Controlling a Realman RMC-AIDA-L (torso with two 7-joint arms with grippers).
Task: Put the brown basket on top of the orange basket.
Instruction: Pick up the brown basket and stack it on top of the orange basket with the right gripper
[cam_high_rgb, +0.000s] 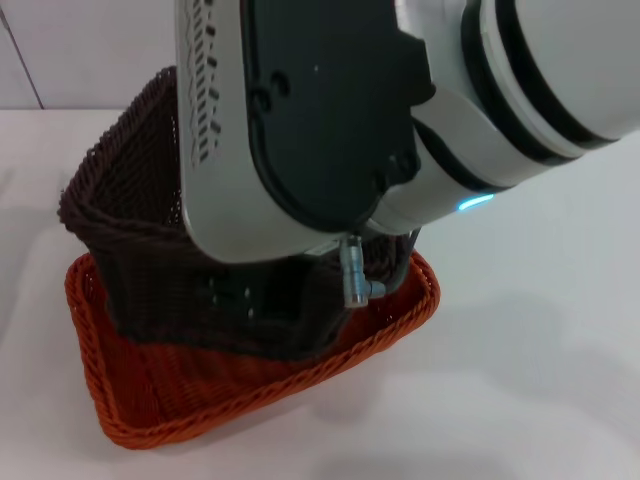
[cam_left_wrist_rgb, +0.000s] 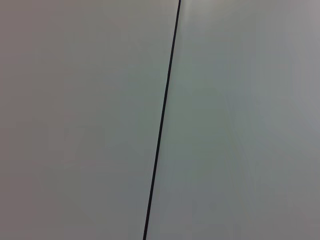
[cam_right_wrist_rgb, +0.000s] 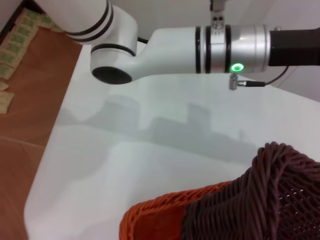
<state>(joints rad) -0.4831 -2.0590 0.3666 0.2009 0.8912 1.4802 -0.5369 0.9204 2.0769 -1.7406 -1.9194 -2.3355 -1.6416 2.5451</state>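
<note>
The brown basket's lower edge (cam_high_rgb: 220, 342) sits inside the orange basket (cam_high_rgb: 200, 400), so it is now time to open my right gripper.
The brown basket (cam_high_rgb: 120, 240) stands tilted inside the orange basket (cam_high_rgb: 200, 400), its near end raised and its far end lower. My right arm's wrist housing (cam_high_rgb: 310, 120) hangs right over the brown basket and hides the right gripper and the basket's right side. In the right wrist view the brown basket's braided rim (cam_right_wrist_rgb: 280, 195) is close by, with the orange basket's rim (cam_right_wrist_rgb: 160, 215) below it. My left arm (cam_right_wrist_rgb: 200, 47) is stretched out above the table's far side; its gripper is out of view.
The white table (cam_high_rgb: 540, 350) carries both baskets. In the right wrist view the table's edge (cam_right_wrist_rgb: 47, 150) borders a brown floor (cam_right_wrist_rgb: 25, 125). The left wrist view shows only a pale flat surface with a thin dark seam (cam_left_wrist_rgb: 162, 120).
</note>
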